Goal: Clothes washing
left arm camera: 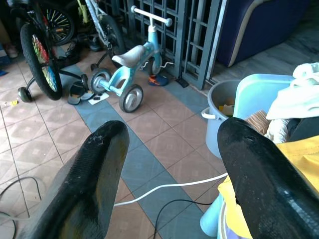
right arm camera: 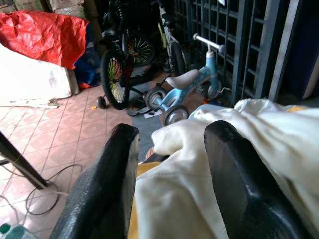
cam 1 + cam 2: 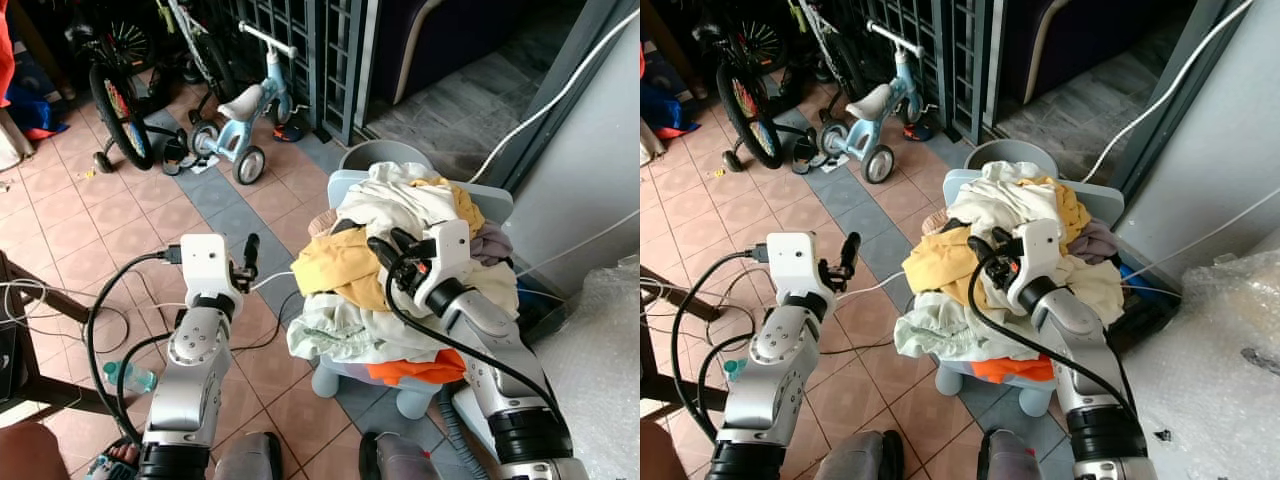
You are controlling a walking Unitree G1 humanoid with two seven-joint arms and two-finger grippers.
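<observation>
I should next grab the cream garment by its raised fold [image 3: 388, 236] with my right gripper; the rest lies slack across the heap.
A heap of clothes [image 3: 400, 270] lies on a small light blue chair [image 3: 400, 392]: a cream garment [image 3: 385, 205] on top, a yellow one [image 3: 340, 265] at the left, an orange one [image 3: 420, 368] low down. My right gripper [image 3: 390, 243] rests on top of the heap, open, its fingers [image 2: 107, 184] set apart with a fold of the cream garment [image 2: 199, 164] between them. My left gripper [image 3: 249, 252] hovers to the left of the heap above the tiled floor, open with nothing in it [image 1: 169, 149].
A grey bucket [image 3: 385, 155] stands behind the chair. A blue tricycle [image 3: 240, 120] and a bicycle [image 3: 120, 100] stand by the metal gate [image 3: 310, 50]. Cables [image 3: 110, 300] and a water bottle [image 3: 130, 377] lie on the floor at left. Bubble wrap [image 3: 600, 380] lies at right.
</observation>
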